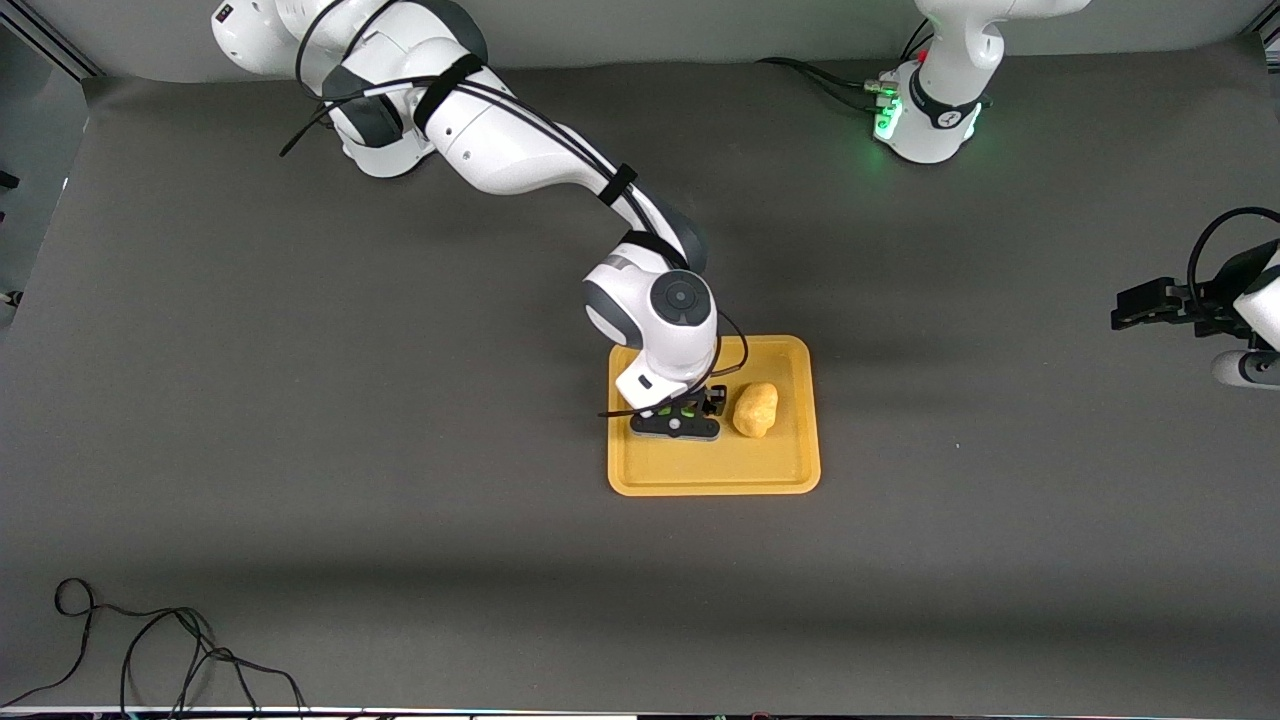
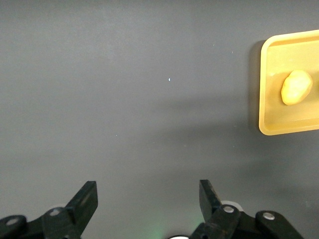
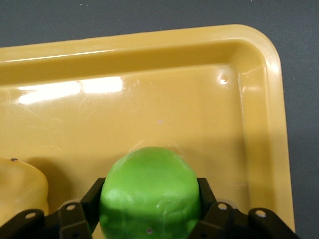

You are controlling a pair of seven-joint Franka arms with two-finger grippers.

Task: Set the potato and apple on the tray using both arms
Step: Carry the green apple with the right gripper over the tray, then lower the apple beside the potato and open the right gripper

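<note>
I should open my right gripper now, as the green apple (image 3: 149,194) is low inside the tray's rim in the wrist view, over the tray's bottom.
The orange-yellow tray (image 1: 780,470) lies mid-table. The yellow-tan potato (image 1: 755,409) rests on it toward the left arm's end. My right gripper (image 1: 680,415) is low over the tray beside the potato, shut on the green apple (image 3: 149,194), with a finger (image 3: 94,196) on each side of it. The right wrist view also shows the tray floor (image 3: 174,99) and an edge of the potato (image 3: 20,189). I cannot tell whether the apple touches the tray. My left gripper (image 1: 1125,305) waits open and empty over bare table at the left arm's end. Its wrist view shows the gripper (image 2: 147,191), the tray (image 2: 266,89) and the potato (image 2: 296,87).
A dark grey mat covers the table. A loose black cable (image 1: 150,640) lies near the front edge at the right arm's end. The left arm's green-lit base (image 1: 930,110) stands at the back.
</note>
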